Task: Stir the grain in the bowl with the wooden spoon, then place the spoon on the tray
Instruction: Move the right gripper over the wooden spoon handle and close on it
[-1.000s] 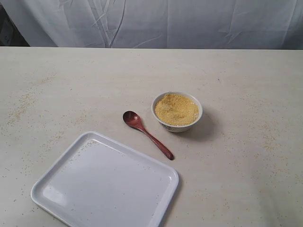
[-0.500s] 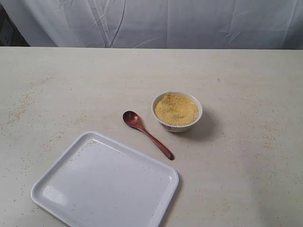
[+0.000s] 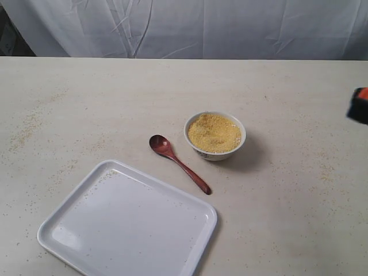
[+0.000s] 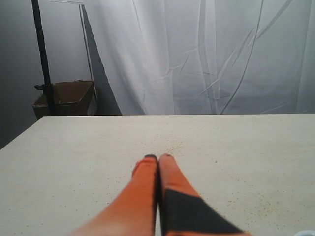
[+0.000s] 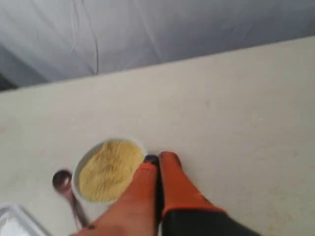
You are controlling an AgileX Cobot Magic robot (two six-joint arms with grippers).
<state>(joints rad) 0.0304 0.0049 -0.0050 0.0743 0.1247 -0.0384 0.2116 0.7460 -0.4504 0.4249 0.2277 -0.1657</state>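
Observation:
I should stir the grain, so next I need to grab the handle of the wooden spoon [image 3: 178, 163] with my right gripper.
The small white bowl [image 3: 215, 135] stands mid-table, filled with yellow grain [image 3: 214, 132]. The dark wooden spoon [image 3: 178, 163] lies flat just left of it, handle pointing toward the white tray [image 3: 126, 227] at the front left. My right gripper [image 3: 359, 105] pokes in at the exterior view's right edge, well away from the bowl. In the right wrist view that gripper [image 5: 158, 158] is shut and empty above the table, with the bowl [image 5: 109, 168] and spoon [image 5: 66, 189] beyond its tips. My left gripper [image 4: 158, 157] is shut and empty over bare table; the exterior view does not show it.
Loose grains are scattered over the pale tabletop [image 3: 86, 103]. A white curtain [image 3: 190, 26] hangs behind the table. A cardboard box [image 4: 66, 97] and a black pole [image 4: 43, 59] stand beyond the table's far edge in the left wrist view.
My right gripper has come into the exterior view at the right edge. Bowl, spoon and tray have not moved.

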